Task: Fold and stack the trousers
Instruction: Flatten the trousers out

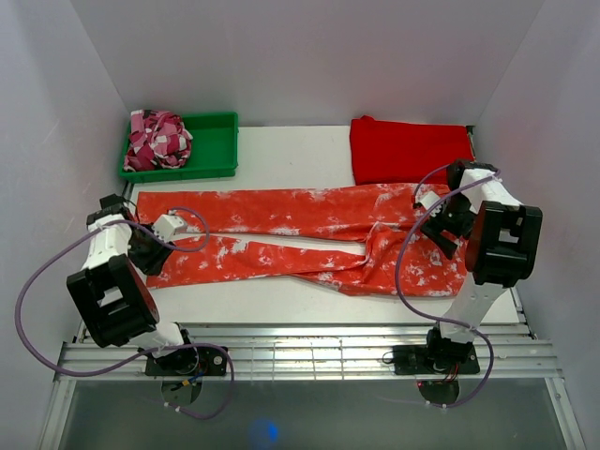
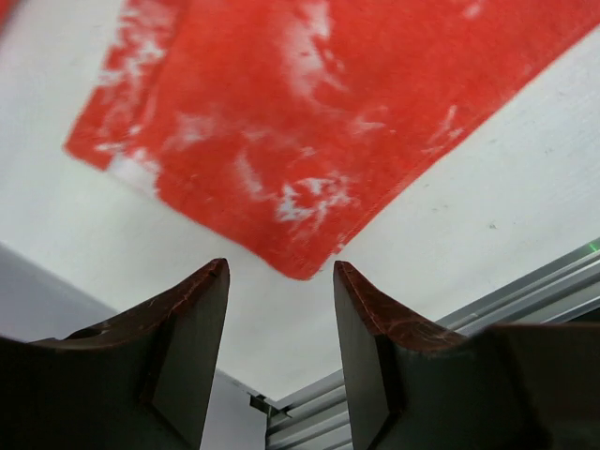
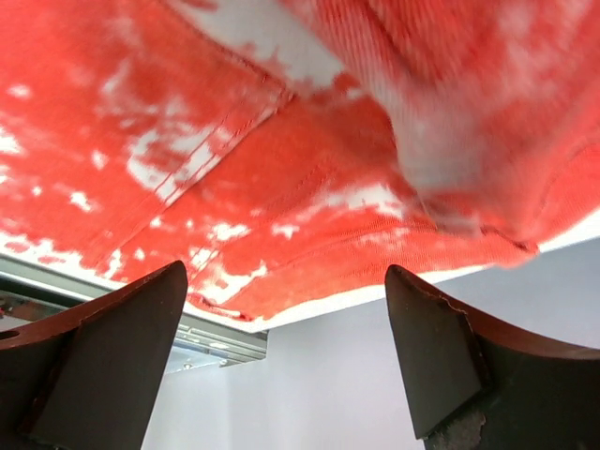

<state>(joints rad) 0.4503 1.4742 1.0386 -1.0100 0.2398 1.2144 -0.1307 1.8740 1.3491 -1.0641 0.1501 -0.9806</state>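
Observation:
My left gripper will next grab the trousers' near leg by its cuff corner (image 2: 299, 263), so that the leg gets straight and flat for folding.
The trousers (image 1: 300, 239) lie flat across the table, orange-red with white splotches, legs toward the left and waist at the right. My left gripper (image 1: 155, 251) is open and empty just off the near leg's cuff; the left wrist view shows the cuff corner (image 2: 300, 262) right ahead of the gap between its fingers (image 2: 192, 319). My right gripper (image 1: 439, 230) is open and empty over the waist end. In the right wrist view the waist cloth (image 3: 281, 169) fills the space above the spread fingers (image 3: 131, 337).
A plain red folded cloth (image 1: 410, 150) lies at the back right. A green tray (image 1: 216, 145) at the back left holds a pink-and-white patterned bundle (image 1: 157, 139). White walls close in on both sides. A metal rail (image 1: 300, 342) runs along the near edge.

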